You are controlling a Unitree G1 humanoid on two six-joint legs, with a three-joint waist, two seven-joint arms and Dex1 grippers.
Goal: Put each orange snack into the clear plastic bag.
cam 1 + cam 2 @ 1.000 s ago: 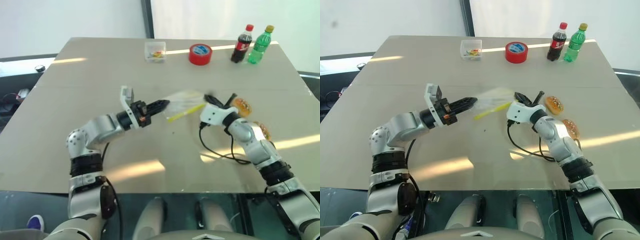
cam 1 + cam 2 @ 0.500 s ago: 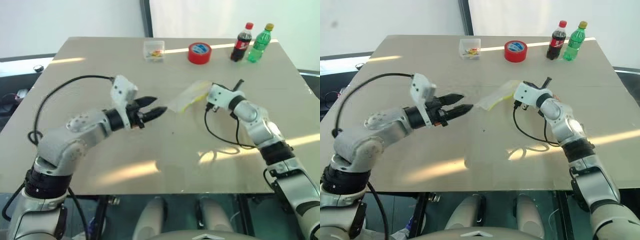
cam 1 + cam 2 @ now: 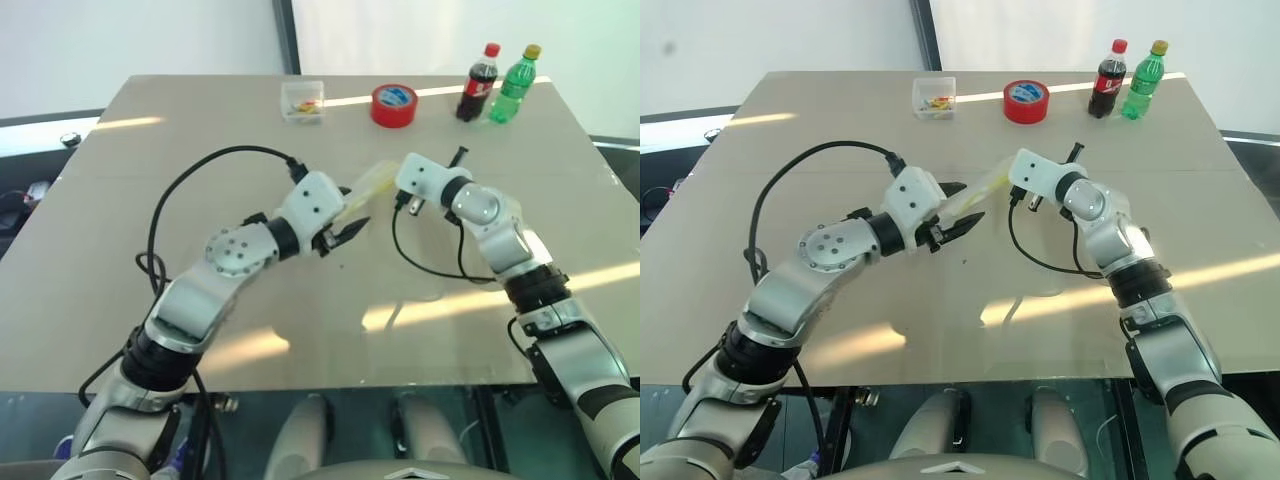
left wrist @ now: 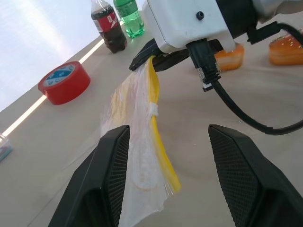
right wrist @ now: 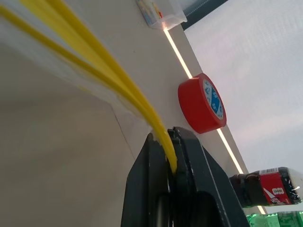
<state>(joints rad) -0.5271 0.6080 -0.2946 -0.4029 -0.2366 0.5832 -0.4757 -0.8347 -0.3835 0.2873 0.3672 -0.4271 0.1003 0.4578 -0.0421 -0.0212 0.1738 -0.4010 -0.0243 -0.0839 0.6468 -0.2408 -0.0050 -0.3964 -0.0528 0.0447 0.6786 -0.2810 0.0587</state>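
The bag's thin film [image 4: 137, 161] hangs slack and crumpled, so my left gripper should grab the loose end of the yellow piece [image 4: 173, 180] along the edge of the bag's opening.
The clear plastic bag [image 4: 142, 142] hangs off the table by its yellow strip, which my right gripper [image 5: 170, 137] is shut on. My left gripper [image 3: 962, 205] is open, one finger on each side of the bag's lower end; whether they touch it I cannot tell. In the left wrist view, two orange snacks [image 4: 229, 56] [image 4: 286, 47] lie on the table behind the right hand. In the head views my right arm covers that spot.
At the table's far edge stand a small clear box [image 3: 303, 100], a red tape roll [image 3: 394, 105], a cola bottle [image 3: 479, 80] and a green bottle [image 3: 517, 83]. Black cables loop from both wrists, one [image 3: 430, 262] over the table under the right arm.
My left gripper opened and let go of the bag, then swung in so its open fingers stand around the bag's hanging end. The right gripper lifted the bag a little.
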